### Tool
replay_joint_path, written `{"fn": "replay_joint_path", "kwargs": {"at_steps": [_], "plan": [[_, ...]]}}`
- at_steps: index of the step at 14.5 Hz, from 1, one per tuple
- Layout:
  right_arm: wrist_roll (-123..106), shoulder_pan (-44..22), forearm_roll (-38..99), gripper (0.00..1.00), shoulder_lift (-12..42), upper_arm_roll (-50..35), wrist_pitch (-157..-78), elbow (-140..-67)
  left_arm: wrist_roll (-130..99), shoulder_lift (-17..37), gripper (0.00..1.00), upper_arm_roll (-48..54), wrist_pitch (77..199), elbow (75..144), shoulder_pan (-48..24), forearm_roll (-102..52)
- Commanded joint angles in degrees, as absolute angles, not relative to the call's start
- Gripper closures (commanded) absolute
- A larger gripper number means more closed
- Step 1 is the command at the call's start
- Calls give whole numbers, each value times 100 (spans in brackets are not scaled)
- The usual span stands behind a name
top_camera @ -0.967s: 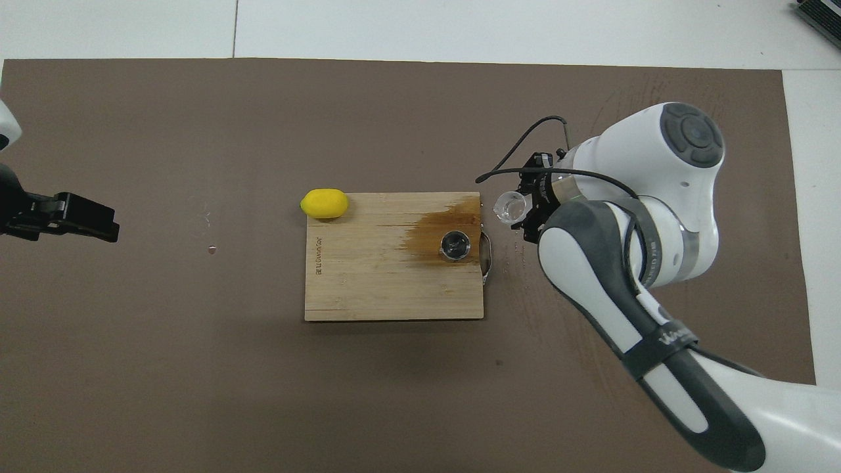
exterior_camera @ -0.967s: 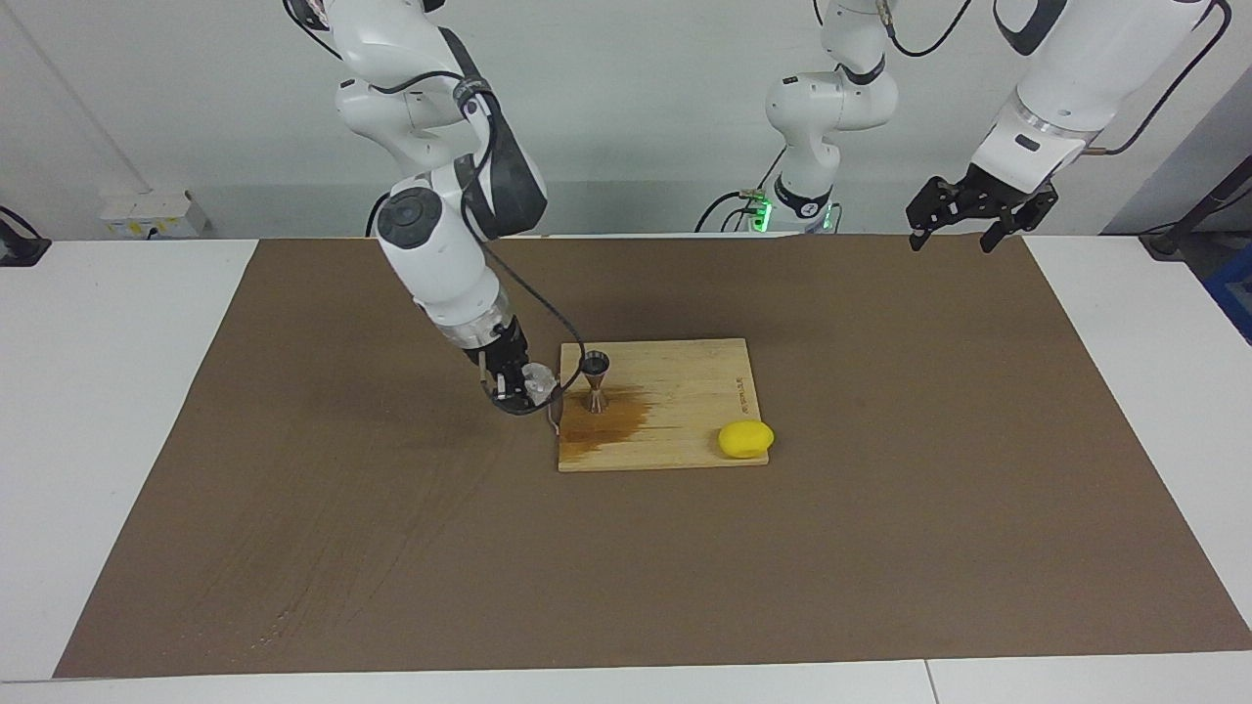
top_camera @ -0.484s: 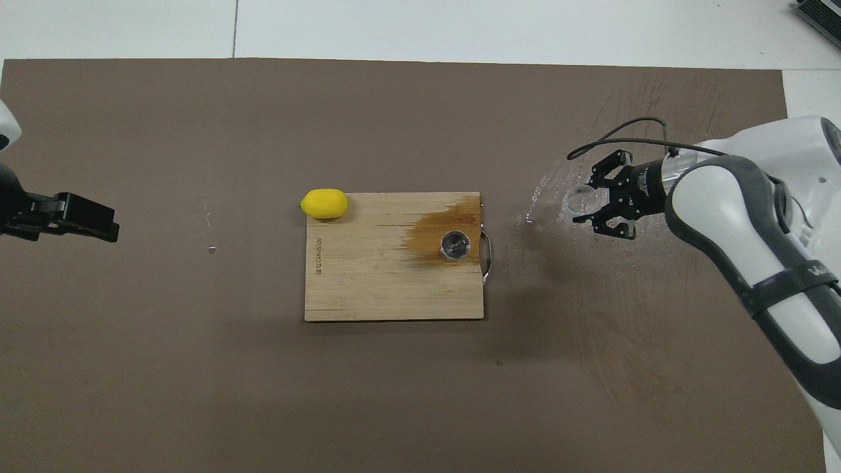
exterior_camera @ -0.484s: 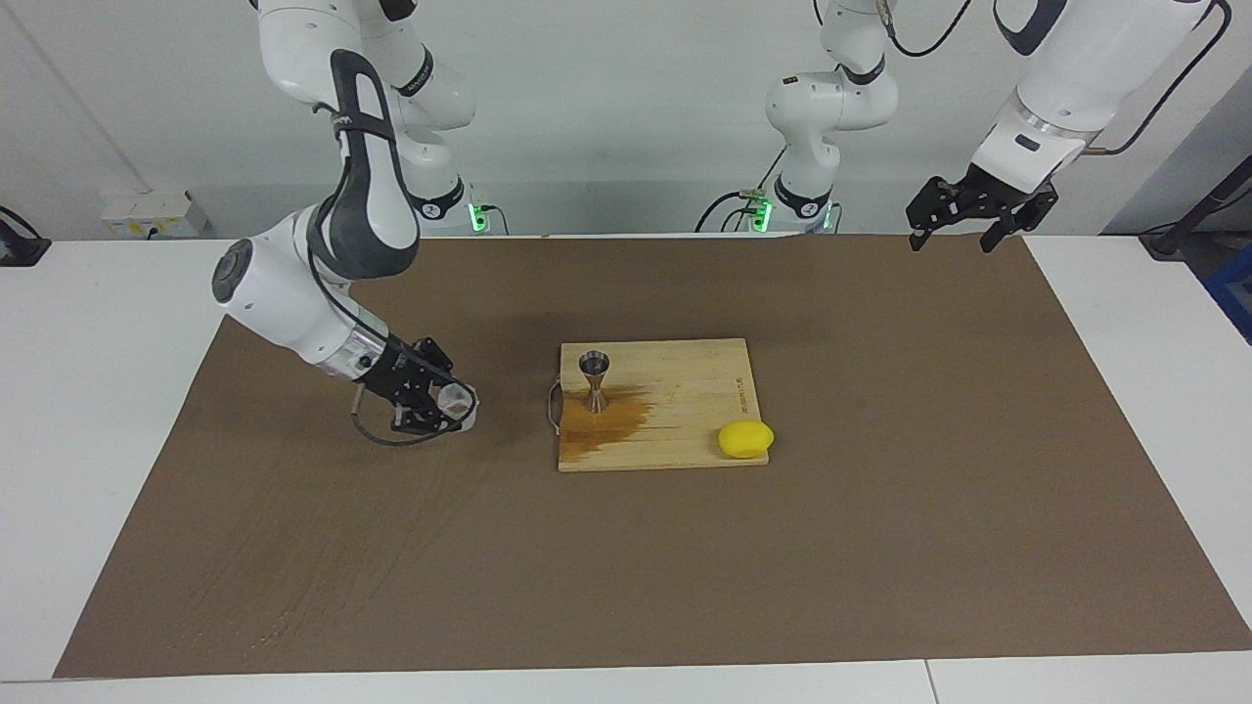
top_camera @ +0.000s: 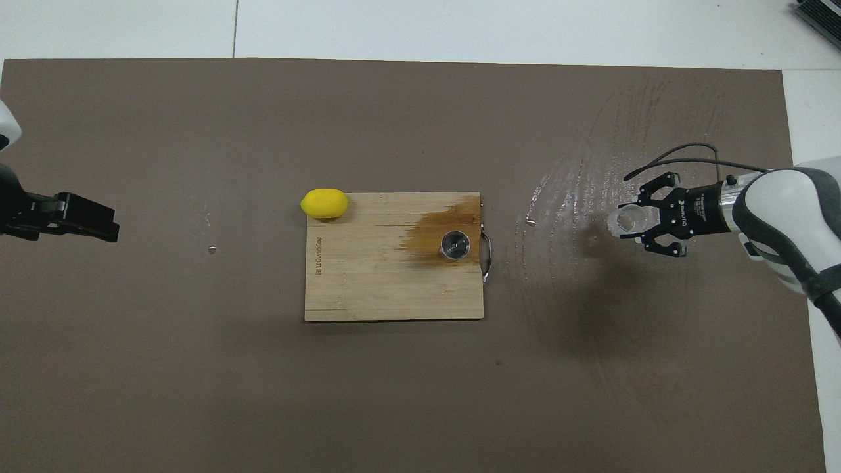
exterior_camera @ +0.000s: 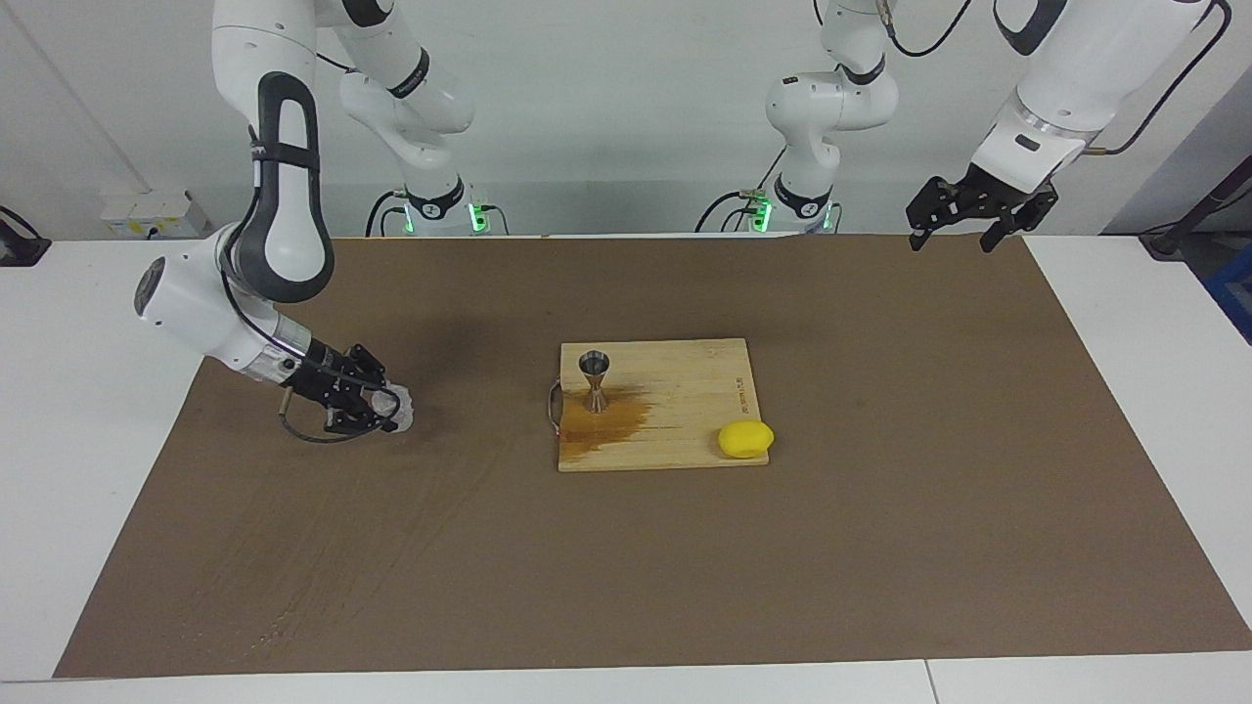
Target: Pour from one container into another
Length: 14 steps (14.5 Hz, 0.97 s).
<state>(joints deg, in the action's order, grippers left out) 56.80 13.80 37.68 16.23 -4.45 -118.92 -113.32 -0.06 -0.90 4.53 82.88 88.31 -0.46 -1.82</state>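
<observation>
The clear plastic cup (exterior_camera: 399, 409) hangs above the brown mat, apart from the blurred shadow, so it's too early for my right gripper to let go. I should lower it about 4 cm first, then release the cup.
The clear plastic cup (exterior_camera: 399, 409) (top_camera: 627, 221) is between the fingers of my right gripper (exterior_camera: 386, 411) (top_camera: 640, 221), low above the brown mat, well away from the board toward the right arm's end of the table. The gripper lies nearly level and is shut on the cup. The steel jigger (exterior_camera: 594, 380) (top_camera: 454, 245) stands upright on the wooden board (exterior_camera: 685, 391) (top_camera: 368, 282), at the board's edge toward the right arm, in a brown wet stain. My left gripper (exterior_camera: 954, 238) (top_camera: 98, 226) waits open and empty, raised over the mat's edge at the left arm's end.
A yellow lemon (exterior_camera: 745, 439) (top_camera: 324, 203) sits at the board's corner, farther from the robots than the jigger, toward the left arm's end. Wet streaks (top_camera: 565, 184) mark the mat between the board and the cup. The board has a metal handle (top_camera: 486, 253).
My right gripper has carried the cup from beside the jigger away from the board toward the right arm's end and down toward the mat. The left arm has not moved.
</observation>
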Motion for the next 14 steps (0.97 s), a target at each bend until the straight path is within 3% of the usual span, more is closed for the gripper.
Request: {"fn": "replay_joint_path", "kwargs": {"at_steps": [1, 7, 8, 9, 10, 11, 14], "plan": [[5125, 1722, 3999, 100, 1854, -527, -11751, -11347, 0, -246, 0, 457, 8253, 8982, -44, -105], [4746, 1977, 4175, 100, 2022, -510, -11663, -11390, 0, -246, 0, 457, 8253, 8982, -44, -105], [4772, 2012, 4175, 77, 2021, -501, -11707, -11425, 0, -246, 0, 457, 8253, 8982, -44, -105], [4720, 2013, 4175, 29, 2013, -492, -11733, -11434, 0, -246, 0, 457, 8253, 8982, -44, -105], [4694, 2013, 4166, 7, 2013, -483, -11777, -11452, 0, -246, 0, 457, 8253, 8982, -44, -105], [4702, 2030, 4157, 1, 2004, -475, -11821, -11470, 0, -246, 0, 457, 8253, 8982, -44, -105], [4624, 2144, 4052, 1, 1943, -448, -11813, -11505, 0, -246, 0, 457, 8253, 8982, -44, -105]]}}
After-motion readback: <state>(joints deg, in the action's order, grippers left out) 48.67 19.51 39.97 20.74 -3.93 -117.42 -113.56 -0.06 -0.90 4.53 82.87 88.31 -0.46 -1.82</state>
